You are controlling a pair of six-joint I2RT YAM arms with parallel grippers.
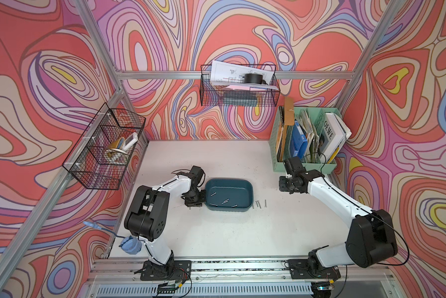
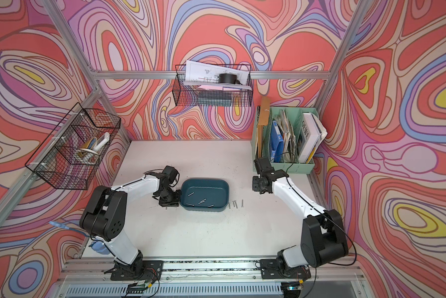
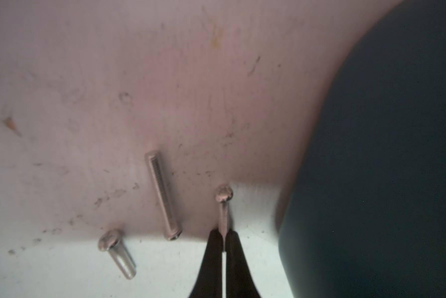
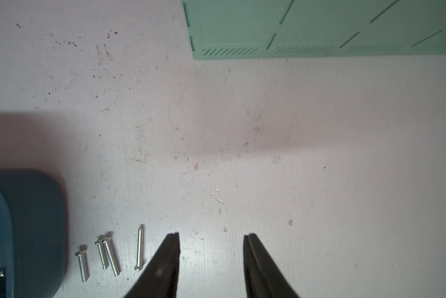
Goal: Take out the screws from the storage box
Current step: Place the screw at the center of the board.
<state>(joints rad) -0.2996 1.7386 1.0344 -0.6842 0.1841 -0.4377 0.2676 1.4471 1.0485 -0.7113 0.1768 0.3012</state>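
It is time for my left gripper to open. The screw is low over flat, empty table beside the side of the storage box, so the screw would stay there, outside the box.
The storage box (image 1: 228,180) is a dark teal tray in mid-table, seen in both top views (image 2: 203,180), with several screws (image 1: 225,201) lying inside. My left gripper (image 3: 224,233) is shut on the threaded end of one screw (image 3: 224,206), low beside the box's left wall (image 3: 384,154). Two more screws (image 3: 162,196) lie on the table next to it. In a top view the left gripper (image 1: 192,203) sits against the box's left end. My right gripper (image 4: 211,240) is open and holds nothing, right of the box. Several screws (image 4: 111,258) lie on the table between it and the box (image 4: 36,219).
A mint green file organizer (image 1: 304,165) full of books stands at the back right, just behind the right arm's wrist. Black wire baskets hang on the left wall (image 1: 105,149) and the back wall (image 1: 238,87). A blue object (image 1: 130,243) lies by the left arm's base.
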